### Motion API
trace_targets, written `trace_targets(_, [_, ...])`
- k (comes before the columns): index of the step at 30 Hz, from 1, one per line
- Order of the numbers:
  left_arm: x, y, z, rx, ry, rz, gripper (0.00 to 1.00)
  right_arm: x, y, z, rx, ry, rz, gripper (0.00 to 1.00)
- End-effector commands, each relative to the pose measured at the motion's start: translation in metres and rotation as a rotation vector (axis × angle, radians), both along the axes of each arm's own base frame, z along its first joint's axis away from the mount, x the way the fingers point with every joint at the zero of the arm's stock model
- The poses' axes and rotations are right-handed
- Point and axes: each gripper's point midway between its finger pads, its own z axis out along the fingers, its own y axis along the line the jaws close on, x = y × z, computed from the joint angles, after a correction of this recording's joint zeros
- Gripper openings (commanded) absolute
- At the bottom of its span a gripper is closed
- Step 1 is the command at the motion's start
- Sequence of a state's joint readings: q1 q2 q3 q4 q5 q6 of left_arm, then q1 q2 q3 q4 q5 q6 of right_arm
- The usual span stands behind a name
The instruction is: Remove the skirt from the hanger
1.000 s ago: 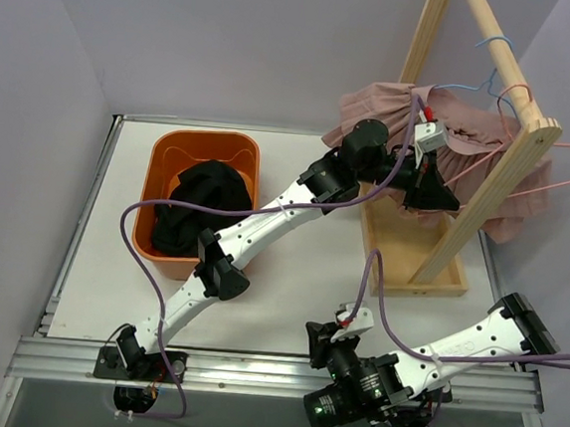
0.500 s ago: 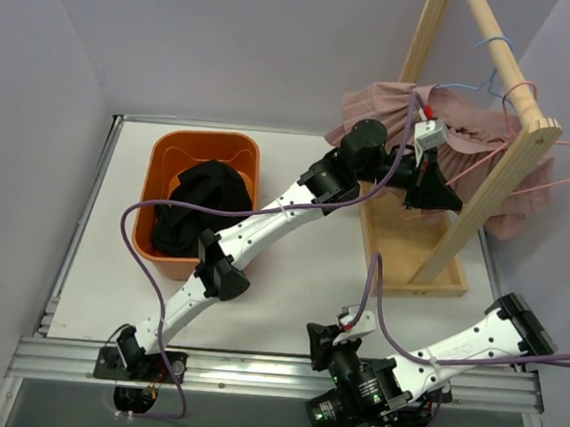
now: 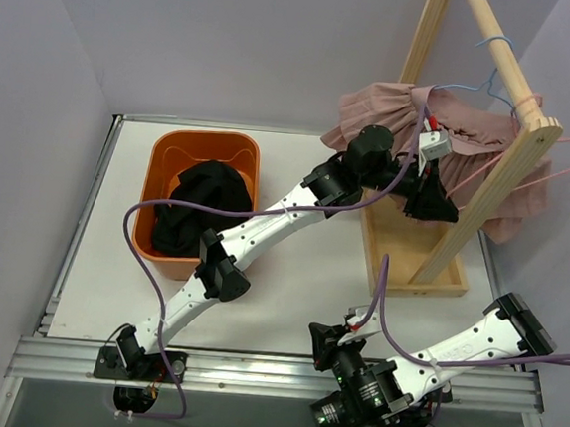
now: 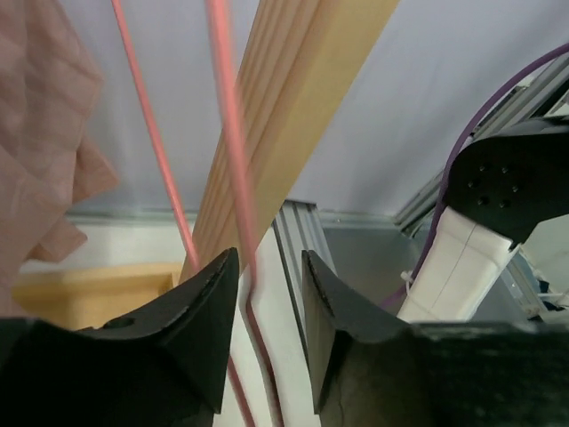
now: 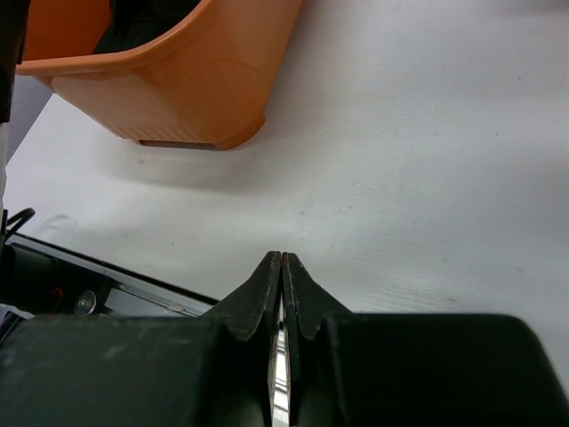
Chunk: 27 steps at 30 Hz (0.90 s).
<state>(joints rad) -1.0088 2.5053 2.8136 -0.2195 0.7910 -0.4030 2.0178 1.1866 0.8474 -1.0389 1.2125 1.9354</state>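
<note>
The skirt (image 3: 477,125) would stay hanging if I lifted my right gripper now. My right gripper is closed on air over the table, far away from the skirt.
The pink pleated skirt (image 3: 477,125) hangs on a blue wire hanger (image 3: 569,163) from the wooden rack's rail (image 3: 498,62). My left gripper (image 3: 450,210) reaches into the rack just below the skirt. In the left wrist view the jaws (image 4: 271,258) stand a little apart with the pink hanger wire (image 4: 227,133) running between them, close to the left finger. The skirt (image 4: 40,133) shows at the left edge there. My right gripper (image 3: 319,334) is shut and empty low over the table near the front rail (image 5: 282,258).
The slanted wooden post (image 3: 485,206) of the rack stands right beside my left gripper, and shows behind the wire (image 4: 293,107). An orange basket (image 3: 206,142) holding black clothing (image 3: 196,206) sits at the left (image 5: 178,80). The blue hanger (image 3: 489,47) hangs further up the rail.
My left gripper has shifted slightly down in the rack. The pink hanger's wires at the right edge have risen a little. The right arm has barely moved.
</note>
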Motion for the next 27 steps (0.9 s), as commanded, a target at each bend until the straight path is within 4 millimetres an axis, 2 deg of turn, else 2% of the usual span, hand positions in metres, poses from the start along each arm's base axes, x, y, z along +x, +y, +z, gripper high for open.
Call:
trace_targets(1, [-0.004, 0.026, 0.021, 0.028, -0.029, -0.002, 0.45, 0.002, 0.0, 0.01, 0.011, -0.049, 0.001, 0.0])
trace_targets(6, [0.012, 0.046, 0.039, 0.017, -0.057, 0.038, 0.61, 0.003, -0.002, 0.01, 0.018, -0.05, -0.001, 0.0])
trace_targets(8, [0.014, 0.052, 0.048, 0.008, -0.07, 0.057, 0.91, 0.003, -0.002, 0.011, 0.029, -0.048, 0.0, 0.0])
trace_targets(9, [0.017, 0.053, 0.045, 0.014, -0.078, 0.064, 0.98, 0.002, -0.001, 0.011, 0.03, -0.047, 0.002, 0.0])
trace_targets(10, [0.018, 0.059, 0.055, 0.001, -0.089, 0.076, 0.94, 0.002, -0.001, 0.011, 0.029, -0.045, 0.004, 0.0])
trace_targets(15, [0.035, 0.081, 0.07, -0.001, -0.157, 0.142, 0.94, -0.002, 0.001, 0.007, 0.017, -0.041, 0.009, 0.0])
trace_targets(19, [0.059, 0.118, 0.09, -0.005, -0.232, 0.244, 0.94, -0.002, 0.002, 0.015, 0.018, -0.05, 0.012, 0.0])
trace_targets(20, [0.076, 0.13, 0.095, -0.018, -0.252, 0.284, 0.94, -0.002, 0.002, 0.017, 0.024, -0.051, 0.012, 0.0])
trace_targets(22, [0.084, 0.15, 0.111, -0.053, -0.297, 0.301, 0.94, -0.002, 0.004, 0.021, 0.035, -0.055, 0.015, 0.0])
trace_targets(23, [0.103, 0.161, 0.11, -0.07, -0.319, 0.325, 0.94, -0.002, 0.004, 0.022, 0.037, -0.057, 0.016, 0.0])
trace_targets(25, [0.107, 0.175, 0.116, -0.108, -0.373, 0.29, 0.94, -0.003, 0.006, 0.024, 0.043, -0.061, 0.019, 0.0])
trace_targets(26, [0.116, 0.177, 0.114, -0.148, -0.421, 0.278, 0.94, -0.003, 0.007, 0.026, 0.049, -0.063, 0.019, 0.0])
trace_targets(27, [0.128, 0.187, 0.115, -0.166, -0.438, 0.284, 0.94, -0.003, 0.007, 0.028, 0.049, -0.07, 0.02, 0.0])
